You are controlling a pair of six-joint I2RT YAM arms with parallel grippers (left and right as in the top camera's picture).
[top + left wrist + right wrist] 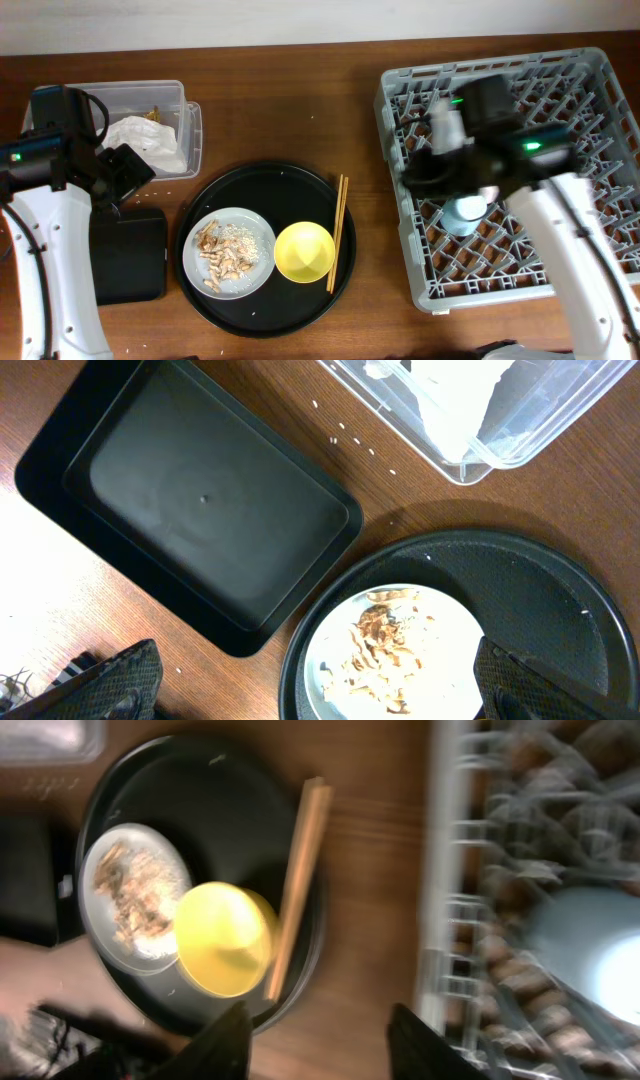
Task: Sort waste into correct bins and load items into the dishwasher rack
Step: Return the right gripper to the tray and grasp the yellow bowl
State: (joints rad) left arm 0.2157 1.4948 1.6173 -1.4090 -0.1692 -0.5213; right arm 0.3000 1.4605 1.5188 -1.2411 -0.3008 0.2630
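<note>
My right gripper will take hold of the yellow bowl by the bowl's rim, with one finger inside and one outside, so the bowl's bottom stays free to load into the rack (580,110).
The clear box (190,125) holds the crumpled white napkin (150,140) and a gold-brown scrap (155,112). The flat black tray (128,255) is empty. The grey plate (262,240) carries beige food scraps (222,255) on the round black tray, beside the yellow bowl (304,252) and chopsticks (338,232). The light-blue bowl (465,212) sits in the grey rack (580,110). My left gripper (125,170) is open and empty above the flat black tray's edge. My right gripper (418,172) is opening and empty over the left side of the rack. The pink bowl is partly hidden in the grey rack, beside the light-blue bowl.
The large round black tray (300,185) lies mid-table between the bins and the rack. The right wrist view is blurred; it shows the yellow bowl (225,940), chopsticks (298,880), rack (450,870) and blue bowl (590,940).
</note>
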